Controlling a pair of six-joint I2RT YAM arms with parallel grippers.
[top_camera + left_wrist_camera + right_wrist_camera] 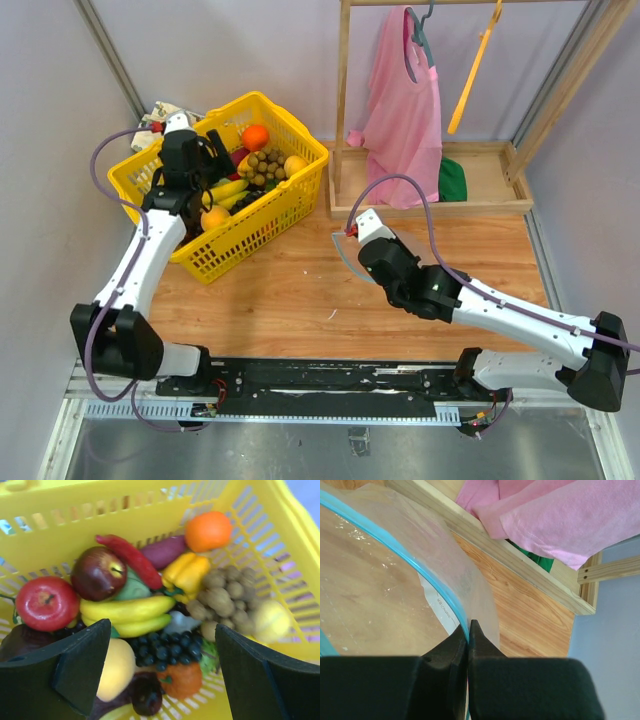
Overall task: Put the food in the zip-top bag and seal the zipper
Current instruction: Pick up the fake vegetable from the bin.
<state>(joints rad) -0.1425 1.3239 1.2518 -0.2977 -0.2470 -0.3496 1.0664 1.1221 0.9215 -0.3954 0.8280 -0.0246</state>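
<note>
My left gripper is to grab the red chili by its thin end (109, 542) next, and that leaves the chili's thick end free to enter the zip-top bag first.
The food fills a yellow basket (290, 205) at the back left: an orange (255, 136) and a brownish grape cluster (265, 165) lie on top. My left gripper (212, 178) hangs open above the basket. In the left wrist view its jaws (162, 626) stand wide apart over dark grapes (165, 650), with bananas (125, 612) and a red chili (130, 557) beyond; nothing is held. My right gripper (468, 625) is shut on the blue zipper (395, 545) of the clear zip-top bag (370, 600), holding the bag (345, 255) up off the wooden table.
A wooden rack (490, 170) stands at the back right, right behind the bag, with a pink garment (405, 110) and a yellow hanger (470, 80) on it and a green cloth (452, 180) at its base. Crumpled items (160, 115) lie behind the basket.
</note>
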